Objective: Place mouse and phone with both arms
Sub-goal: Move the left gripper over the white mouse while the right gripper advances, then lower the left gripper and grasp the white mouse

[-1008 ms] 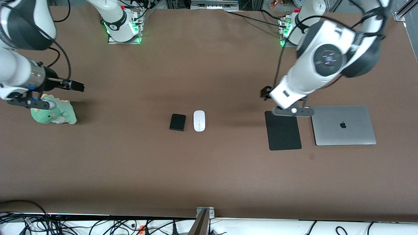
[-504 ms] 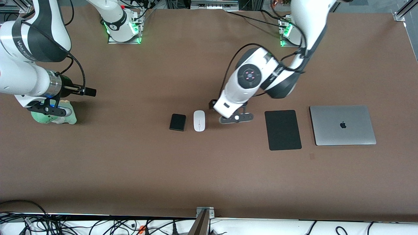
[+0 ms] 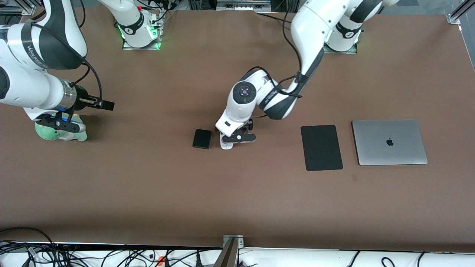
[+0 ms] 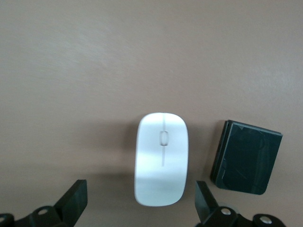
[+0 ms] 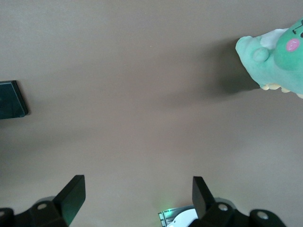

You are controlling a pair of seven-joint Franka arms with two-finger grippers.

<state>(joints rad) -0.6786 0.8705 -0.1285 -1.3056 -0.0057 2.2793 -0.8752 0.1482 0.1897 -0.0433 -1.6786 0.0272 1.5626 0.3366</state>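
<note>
The white mouse needs to go on the black mat. My left gripper should next pick up the mouse by its long side edges.
The white mouse lies mid-table, mostly covered in the front view by my left gripper. In the left wrist view the mouse lies just ahead of and between the open fingers of the left gripper, which do not touch it. The black phone lies beside the mouse toward the right arm's end and also shows in the left wrist view. My right gripper hangs open and empty over bare table near a plush toy. The phone's corner shows at the edge of the right wrist view.
A green plush dinosaur sits at the right arm's end and shows in the right wrist view. A flat black mat and a closed silver laptop lie toward the left arm's end.
My left arm has swung from over the black mat across to the mouse and come down over it. My right gripper has edged a little toward the middle of the table.
</note>
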